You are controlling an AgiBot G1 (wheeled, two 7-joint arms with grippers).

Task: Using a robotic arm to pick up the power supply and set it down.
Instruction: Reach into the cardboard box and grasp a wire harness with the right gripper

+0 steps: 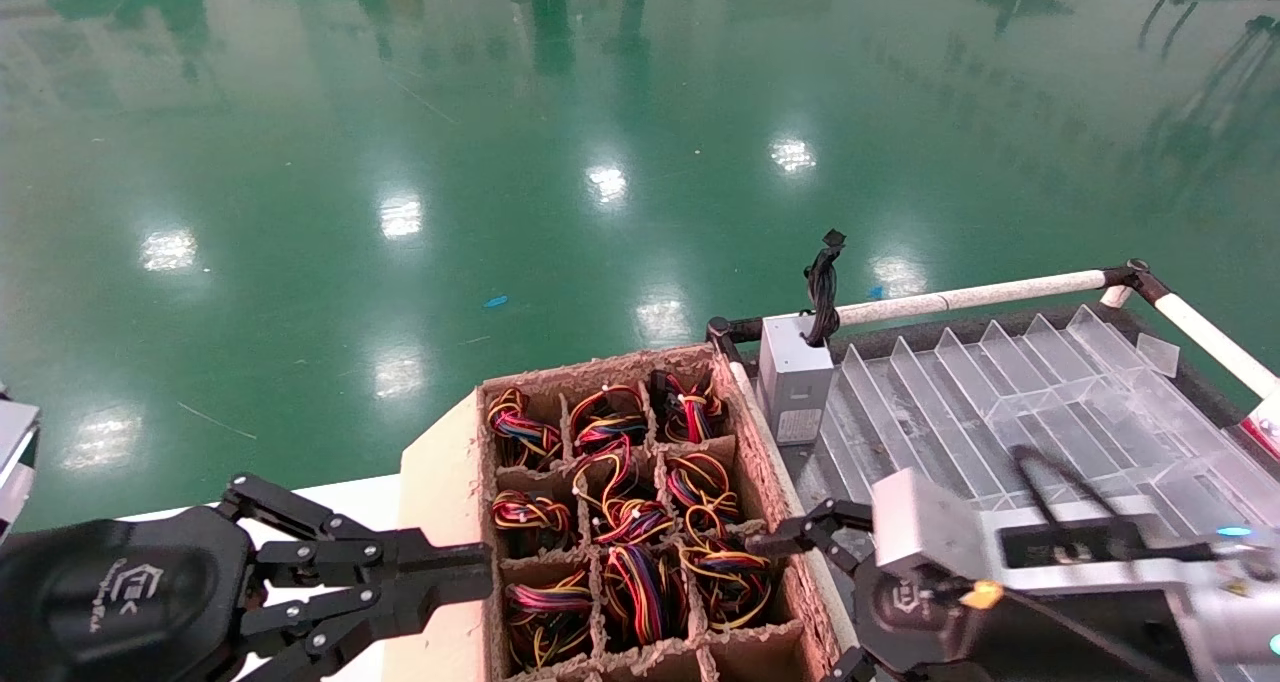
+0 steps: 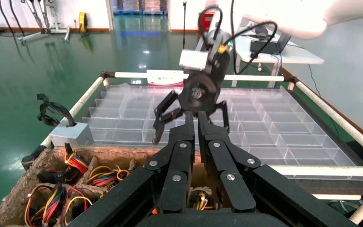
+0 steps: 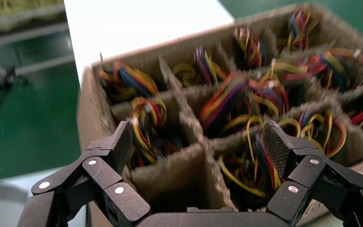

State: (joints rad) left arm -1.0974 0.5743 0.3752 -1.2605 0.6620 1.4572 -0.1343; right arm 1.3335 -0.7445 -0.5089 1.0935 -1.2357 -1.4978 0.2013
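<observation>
Next, my right gripper needs to grab the power supply's looped wires, to pick the power supply out of the brown crate.
Several power supplies stand in a divided brown pulp crate; only their looped red, yellow, orange and black wire bundles show, the grey boxes being sunk in the cells. My right gripper hovers at the crate's near right corner. It is open, spanning an empty cell and a cell with a wire bundle, and holds nothing. My left gripper is shut and empty at the crate's left side, its fingers pointing across the crate.
A clear plastic divider tray lies right of the crate inside a white-tube frame. A grey box with a black cable and white label stands at its far-left corner. A white table is under the crate; green floor lies beyond.
</observation>
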